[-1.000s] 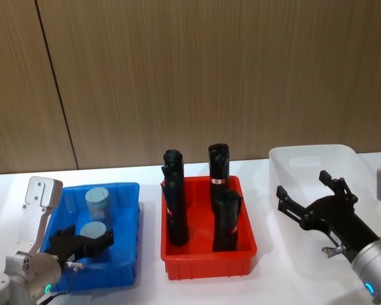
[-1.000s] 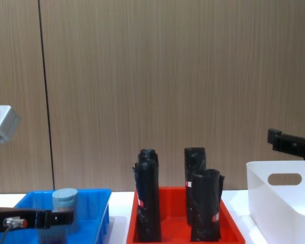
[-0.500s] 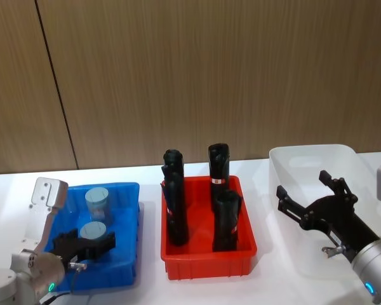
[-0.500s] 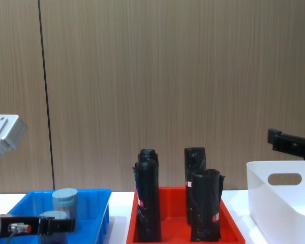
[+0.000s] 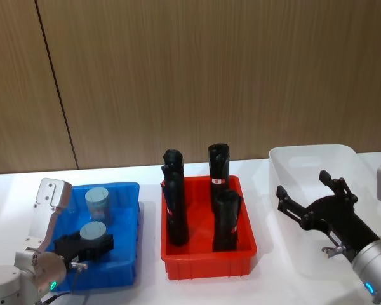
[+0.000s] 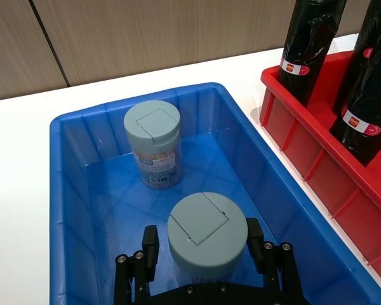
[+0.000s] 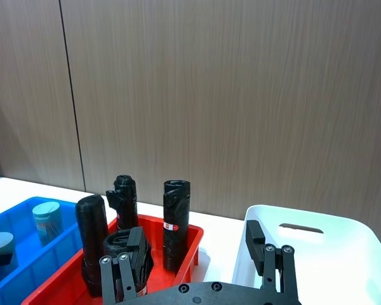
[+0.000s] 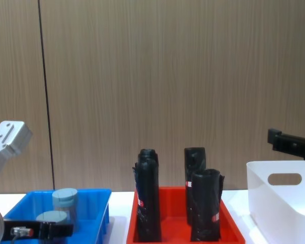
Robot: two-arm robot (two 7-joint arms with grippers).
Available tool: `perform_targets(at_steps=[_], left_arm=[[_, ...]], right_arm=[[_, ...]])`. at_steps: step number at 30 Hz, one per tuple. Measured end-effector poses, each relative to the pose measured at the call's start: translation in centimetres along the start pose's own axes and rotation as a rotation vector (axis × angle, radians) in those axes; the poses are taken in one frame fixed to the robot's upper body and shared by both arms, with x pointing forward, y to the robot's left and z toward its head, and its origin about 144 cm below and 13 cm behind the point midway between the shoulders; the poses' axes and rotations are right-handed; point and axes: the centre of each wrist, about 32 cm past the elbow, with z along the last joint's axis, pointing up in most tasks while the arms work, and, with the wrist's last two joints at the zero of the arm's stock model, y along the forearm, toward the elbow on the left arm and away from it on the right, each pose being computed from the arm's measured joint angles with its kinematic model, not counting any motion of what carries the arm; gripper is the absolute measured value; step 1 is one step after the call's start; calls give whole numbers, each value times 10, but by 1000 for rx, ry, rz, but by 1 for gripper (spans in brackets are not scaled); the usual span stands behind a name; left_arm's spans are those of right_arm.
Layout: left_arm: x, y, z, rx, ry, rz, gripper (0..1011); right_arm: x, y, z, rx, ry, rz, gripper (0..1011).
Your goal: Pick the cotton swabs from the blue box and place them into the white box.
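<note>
The cotton swabs are to go into the white box, so my left gripper needs to grab the near jar by its body below the lid (image 6: pixel 205 277) next.
Two cotton swabs jars with blue-grey lids stand in the blue box (image 5: pixel 131 188): a far jar (image 5: pixel 96 201) (image 6: pixel 153 145) and a near jar (image 5: pixel 92 231) (image 6: pixel 207 234). My left gripper (image 5: pixel 89 245) (image 6: pixel 203 255) is low inside the blue box, open, one finger on each side of the near jar, with narrow gaps showing. My right gripper (image 5: pixel 303 185) (image 7: pixel 193 255) hovers open and holding nothing at the near left of the white box (image 5: pixel 311 154) (image 8: pixel 280 204).
A red tray (image 5: pixel 206 263) with several upright black rolls (image 5: pixel 225 219) stands between the blue box and the white box. A wood-panel wall runs behind the white table. The red tray's wall is close beside the blue box (image 6: pixel 286 121).
My left gripper has sunk lower into the blue box, so its fingers now flank the near jar. Neither the jars nor the right arm have moved.
</note>
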Motion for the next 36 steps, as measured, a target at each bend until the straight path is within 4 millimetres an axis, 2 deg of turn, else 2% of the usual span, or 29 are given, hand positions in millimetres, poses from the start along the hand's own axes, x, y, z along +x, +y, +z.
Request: perform_targets(at_steps=[5, 6, 9, 22, 36], left_arm=[[0, -2, -1, -6, -3, -1, 771], [0, -3, -1, -10, -4, -2, 713], [0, -4, -2, -18, -5, -1, 663], [-3, 2, 3, -89, -40, 1, 659], [-1, 21, 22, -216, -156, -86, 659]], right_arm=[[0, 0, 0, 0, 0, 0, 1002], [0, 0, 0, 0, 0, 0, 1002], [0, 0, 0, 0, 0, 0, 1002], [0, 0, 0, 0, 0, 0, 1002], [0, 0, 0, 0, 0, 0, 1002]])
